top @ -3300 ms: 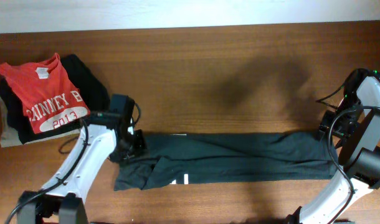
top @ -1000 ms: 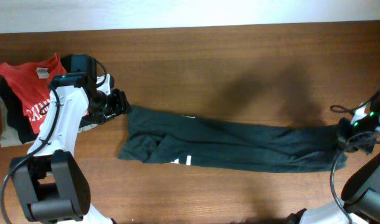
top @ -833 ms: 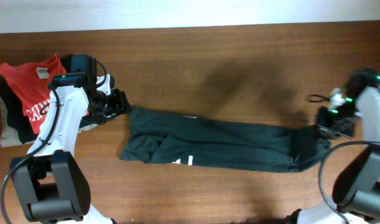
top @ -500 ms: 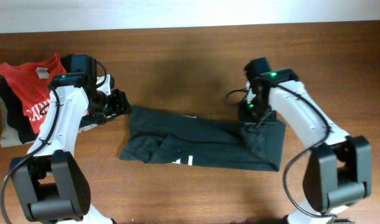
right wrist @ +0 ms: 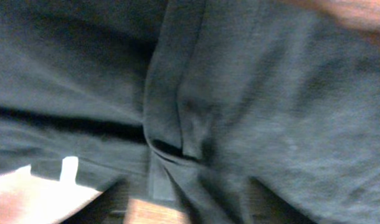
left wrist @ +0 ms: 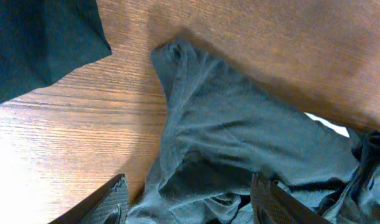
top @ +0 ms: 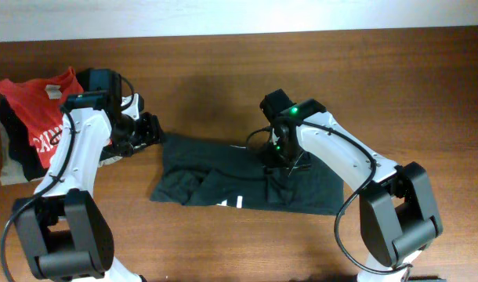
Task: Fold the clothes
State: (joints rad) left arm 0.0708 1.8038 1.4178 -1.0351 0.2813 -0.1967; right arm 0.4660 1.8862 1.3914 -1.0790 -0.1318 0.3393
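Note:
I need to fold the corner's end inward next, so my left gripper should grab the dark green-black T-shirt (top: 215, 176) by the bunched corner opposite the doubled-over end (top: 311, 188).
The dark green-black T-shirt (top: 215, 176) lies in a band across the middle of the table, its right end doubled over to the left. A bit of white lettering (top: 229, 202) shows at its front edge. My left gripper (top: 150, 131) is at the shirt's upper left corner. In the left wrist view its fingers (left wrist: 112, 202) stand wide apart over bunched shirt fabric (left wrist: 227, 124). My right gripper (top: 277, 160) is low over the shirt's middle, open over the folded-over end. The right wrist view is blurred and filled with shirt fabric (right wrist: 271, 93).
A stack of garments sits at the far left: a red T-shirt (top: 43, 110) on top of black (top: 106, 84) and beige (top: 12, 171) ones. The black garment's edge shows in the left wrist view (left wrist: 34, 43). Bare wooden table (top: 317, 70) lies behind and to the right.
My right gripper swept from the table's right edge to the middle, carrying the shirt's right end over itself. The shirt is now about two-thirds as long. My left arm moved up-left, then stayed.

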